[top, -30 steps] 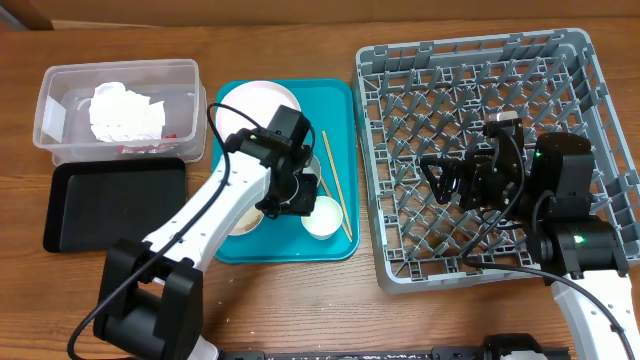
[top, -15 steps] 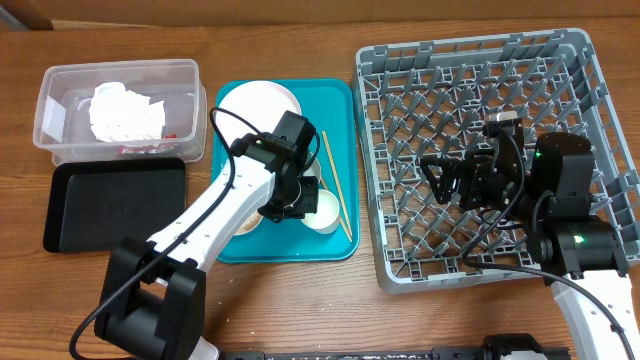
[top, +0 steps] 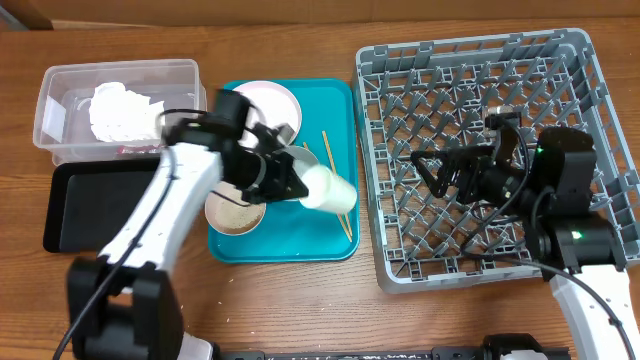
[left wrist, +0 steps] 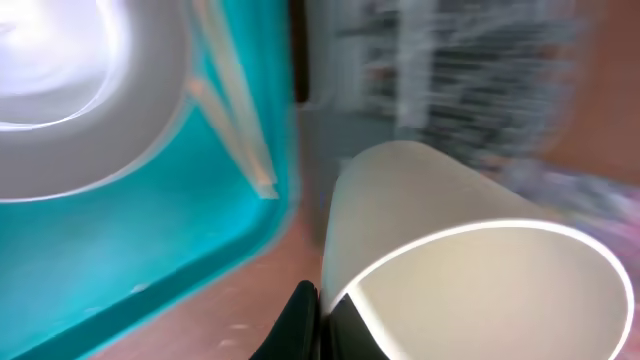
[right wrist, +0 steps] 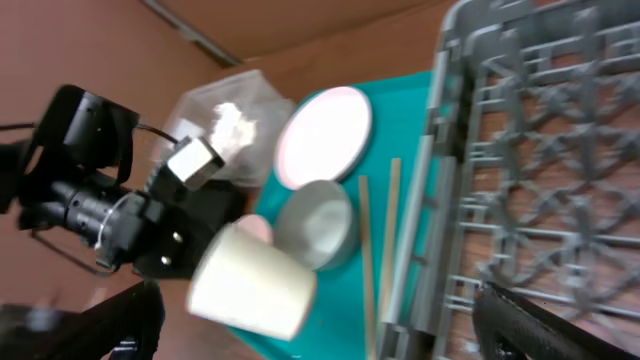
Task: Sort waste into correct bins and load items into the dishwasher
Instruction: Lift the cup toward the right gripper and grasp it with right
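The robot's right gripper should next load the white cup into the dish rack [top: 490, 60] with its opening down, so it should grab the cup around its closed base end [top: 347, 196].
My left gripper [top: 298, 186] is shut on the rim of a white cup [top: 328, 188], which hangs tipped on its side above the teal tray [top: 340, 100]. In the left wrist view the fingers [left wrist: 322, 318] pinch the wall of the cup [left wrist: 470, 250]. On the tray lie a pale plate [top: 268, 100], a grey bowl [top: 303, 160], a pinkish bowl [top: 233, 213] and chopsticks [top: 326, 150]. My right gripper [top: 455, 170] stands open over the grey dish rack [top: 490, 60], holding nothing. The right wrist view takes in the cup [right wrist: 250, 280], the plate [right wrist: 325, 135] and the bowl [right wrist: 318, 225].
A clear tub [top: 60, 85] at the back left holds a crumpled white napkin [top: 125, 112]. A black tray [top: 110, 200] lies in front of it. The rack's near wall [right wrist: 450, 150] stands between my right gripper and the teal tray.
My left gripper shut on the white cup's rim and lifted it off the tray, tipping it sideways, while the arm swung left. The right arm stayed almost still.
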Controlling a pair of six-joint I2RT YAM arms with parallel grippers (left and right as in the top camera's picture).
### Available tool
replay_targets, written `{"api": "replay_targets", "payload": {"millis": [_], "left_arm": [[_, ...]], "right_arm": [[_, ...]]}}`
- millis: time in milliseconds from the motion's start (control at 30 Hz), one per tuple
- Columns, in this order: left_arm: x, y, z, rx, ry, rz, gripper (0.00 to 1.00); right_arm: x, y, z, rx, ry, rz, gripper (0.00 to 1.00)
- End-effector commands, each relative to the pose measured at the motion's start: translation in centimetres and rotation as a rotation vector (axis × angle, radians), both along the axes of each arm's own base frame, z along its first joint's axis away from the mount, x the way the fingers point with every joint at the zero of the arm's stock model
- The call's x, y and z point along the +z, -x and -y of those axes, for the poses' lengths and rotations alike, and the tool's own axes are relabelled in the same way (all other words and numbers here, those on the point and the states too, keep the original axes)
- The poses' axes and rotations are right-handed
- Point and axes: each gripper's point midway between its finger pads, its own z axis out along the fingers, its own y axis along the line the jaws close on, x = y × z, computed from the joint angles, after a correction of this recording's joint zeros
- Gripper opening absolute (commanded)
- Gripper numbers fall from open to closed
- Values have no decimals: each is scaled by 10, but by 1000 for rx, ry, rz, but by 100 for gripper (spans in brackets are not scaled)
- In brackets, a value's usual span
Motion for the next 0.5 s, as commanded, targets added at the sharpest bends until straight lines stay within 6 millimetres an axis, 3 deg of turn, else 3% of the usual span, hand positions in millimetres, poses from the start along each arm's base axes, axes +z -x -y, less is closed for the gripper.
{"api": "replay_targets", "payload": {"millis": [0,267,467], "left_arm": [[69,8,18,-103,365,126,4],[95,13,22,-133,527,160,4],[98,10,19,-123,541,169,4]], "right_arm": [[18,5,-20,106,-139,-37,100],[21,13,-69,408,-276,-39,95],[19,18,-90,504,-294,-26,91]]}}
